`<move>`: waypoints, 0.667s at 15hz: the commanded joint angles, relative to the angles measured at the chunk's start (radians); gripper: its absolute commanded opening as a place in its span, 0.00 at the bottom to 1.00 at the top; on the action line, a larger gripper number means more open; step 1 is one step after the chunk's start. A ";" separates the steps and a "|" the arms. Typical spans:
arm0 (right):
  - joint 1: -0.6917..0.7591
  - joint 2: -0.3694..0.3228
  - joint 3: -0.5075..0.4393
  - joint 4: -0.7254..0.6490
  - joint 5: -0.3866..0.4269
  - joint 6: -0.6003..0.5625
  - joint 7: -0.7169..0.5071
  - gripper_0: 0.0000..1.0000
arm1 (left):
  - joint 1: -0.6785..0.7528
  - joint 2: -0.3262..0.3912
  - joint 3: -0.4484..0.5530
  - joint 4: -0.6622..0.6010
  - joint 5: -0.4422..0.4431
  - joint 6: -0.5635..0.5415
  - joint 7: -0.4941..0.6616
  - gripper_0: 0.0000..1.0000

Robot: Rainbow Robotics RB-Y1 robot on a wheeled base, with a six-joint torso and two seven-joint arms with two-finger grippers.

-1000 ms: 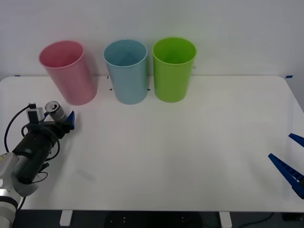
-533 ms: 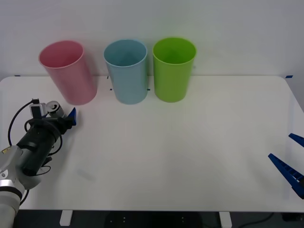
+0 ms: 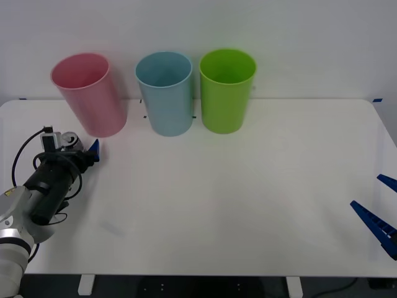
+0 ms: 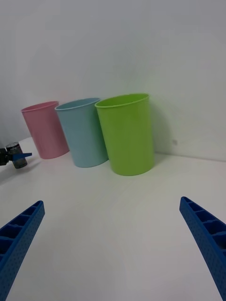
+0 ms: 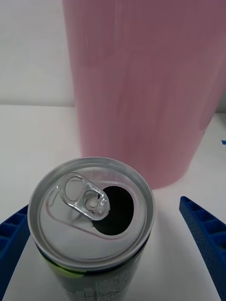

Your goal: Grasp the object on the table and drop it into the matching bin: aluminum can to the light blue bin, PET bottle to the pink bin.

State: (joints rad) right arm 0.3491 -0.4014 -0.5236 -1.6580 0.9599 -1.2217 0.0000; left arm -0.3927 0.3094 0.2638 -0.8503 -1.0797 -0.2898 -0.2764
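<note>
I need to grab the aluminum can by its printed body [image 3: 75, 146] next with my left gripper, to drop the can into the light blue bin [image 3: 165, 93].
The aluminum can [image 3: 70, 140] is small and dark grey and stands upright on the white table [image 3: 217, 198] at the far left, just in front of the pink bin [image 3: 90, 96]. My left gripper [image 3: 78, 145] is open around it. In the left wrist view the can's silvery top and pull tab [image 5: 92, 211] sit between the blue fingers [image 5: 202, 235], with a gap on one side. The light blue bin [image 3: 165, 93] stands to the right of the pink one. My right gripper [image 3: 366, 190] hangs open at the table's right edge, holding nothing.
A bright green bin [image 3: 226, 90] stands right of the light blue bin, in a row along the back wall. The right wrist view shows the row from the side: pink bin [image 4: 44, 129], light blue bin [image 4: 84, 131], green bin [image 4: 127, 134], with the can [image 4: 16, 155] far off.
My left arm has pushed forward toward the pink bin, so its fingers now reach further around the can. The can and the right arm have stayed put.
</note>
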 commanded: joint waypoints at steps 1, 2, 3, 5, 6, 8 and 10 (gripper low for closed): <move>0.000 0.000 0.000 0.000 0.000 0.000 0.000 1.00 | 0.002 -0.004 0.002 0.000 -0.005 0.008 -0.003 0.06; 0.000 0.000 0.000 0.000 0.000 0.000 0.000 1.00 | 0.000 -0.004 0.000 0.000 -0.008 0.011 -0.004 0.00; 0.000 0.000 0.000 0.000 0.000 0.000 0.000 1.00 | 0.000 -0.004 0.000 0.000 -0.008 0.011 -0.006 0.00; 0.000 0.000 0.000 0.000 0.000 0.000 0.000 1.00 | 0.000 -0.004 -0.002 0.000 -0.009 0.011 -0.009 0.00; 0.000 0.000 0.000 0.000 0.000 0.000 0.000 1.00 | 0.000 -0.004 -0.002 0.000 -0.009 0.012 -0.009 0.00; 0.000 0.000 0.000 0.000 0.000 0.000 0.000 1.00 | 0.000 -0.004 -0.006 -0.001 -0.009 0.011 -0.007 0.00; 0.000 0.000 0.000 0.000 0.000 0.000 0.000 1.00 | 0.003 -0.003 -0.006 -0.001 -0.008 -0.003 -0.007 0.00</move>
State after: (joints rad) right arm 0.3491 -0.4014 -0.5236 -1.6580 0.9599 -1.2217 0.0000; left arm -0.3912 0.3065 0.2579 -0.8504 -1.0890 -0.2856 -0.2839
